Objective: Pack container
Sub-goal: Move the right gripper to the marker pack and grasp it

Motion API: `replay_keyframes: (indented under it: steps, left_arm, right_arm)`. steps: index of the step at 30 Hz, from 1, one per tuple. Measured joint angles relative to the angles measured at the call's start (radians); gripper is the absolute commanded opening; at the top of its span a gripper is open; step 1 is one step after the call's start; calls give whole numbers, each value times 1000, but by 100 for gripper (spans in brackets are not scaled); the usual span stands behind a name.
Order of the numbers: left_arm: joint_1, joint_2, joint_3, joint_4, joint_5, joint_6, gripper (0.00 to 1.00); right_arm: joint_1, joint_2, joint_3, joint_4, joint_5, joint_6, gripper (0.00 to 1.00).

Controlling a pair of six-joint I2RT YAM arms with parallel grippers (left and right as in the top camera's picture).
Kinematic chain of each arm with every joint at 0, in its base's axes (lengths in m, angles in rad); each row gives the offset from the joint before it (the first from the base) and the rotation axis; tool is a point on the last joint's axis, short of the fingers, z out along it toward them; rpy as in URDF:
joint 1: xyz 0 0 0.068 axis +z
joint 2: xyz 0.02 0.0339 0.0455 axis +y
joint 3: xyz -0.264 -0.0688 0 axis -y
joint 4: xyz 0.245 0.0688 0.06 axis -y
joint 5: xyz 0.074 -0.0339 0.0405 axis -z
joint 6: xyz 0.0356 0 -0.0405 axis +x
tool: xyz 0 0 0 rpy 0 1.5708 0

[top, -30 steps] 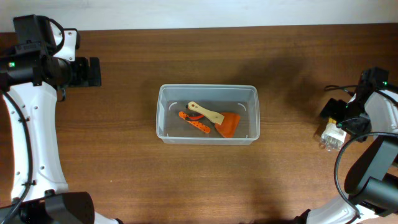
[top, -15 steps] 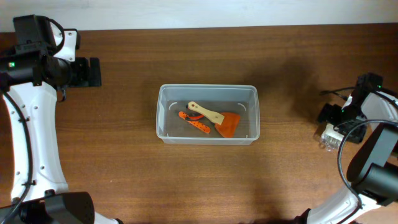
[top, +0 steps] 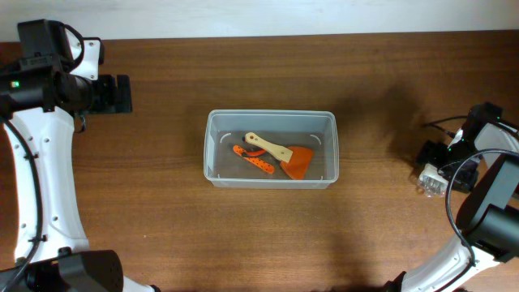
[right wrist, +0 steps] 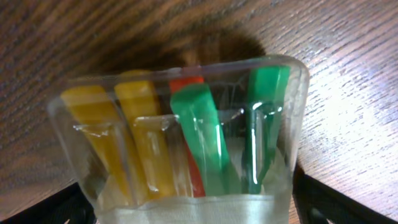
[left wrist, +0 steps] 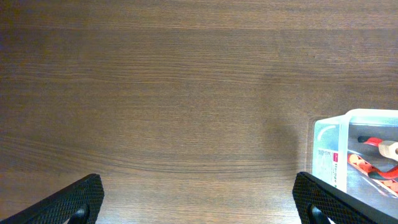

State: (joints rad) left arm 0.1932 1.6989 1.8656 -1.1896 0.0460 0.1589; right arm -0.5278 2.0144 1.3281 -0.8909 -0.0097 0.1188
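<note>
One finger of my right gripper is beside each narrow side of the small clear pack, so it is time to close now. Closing now would catch the pack.
The container (top: 209,154), a clear plastic tub, stands mid-table; its corner shows at the right in the left wrist view (left wrist: 326,155). Inside lie a wooden-handled orange scraper (top: 284,156) and an orange tool (top: 253,161). My left gripper (top: 122,94) is open and empty over bare table at the far left (left wrist: 196,208). My right gripper (top: 439,162) is at the far right edge. Its fingers stand wide apart on either side (right wrist: 193,214) of a small clear pack (right wrist: 186,137) of yellow, green and red pieces, which lies on the table (top: 430,180).
Black cables (top: 442,122) trail near the right arm at the table's right edge. The table's back edge meets a pale wall (top: 268,16).
My right arm has shifted a little down and right, with the clear pack staying where it was. The left arm and the container have not moved.
</note>
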Motion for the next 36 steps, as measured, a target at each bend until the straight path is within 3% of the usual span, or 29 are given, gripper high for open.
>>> replay_keyframes:
  steps: [11, 18, 32, 36]
  left_arm:
    - [0, 0, 0, -1, 3, 0, 99]
    - [0, 0, 0, -2, 4, 0, 99]
    - [0, 0, 0, -4, 4, 0, 99]
    - [0, 0, 0, -4, 4, 0, 99]
  right_arm:
    - [0, 7, 5, -2, 0, 1, 98]
    - [0, 8, 8, -1, 1, -5, 72]
    - [0, 10, 17, -10, 1, -13, 47]
    - [0, 10, 18, -11, 0, -14, 32]
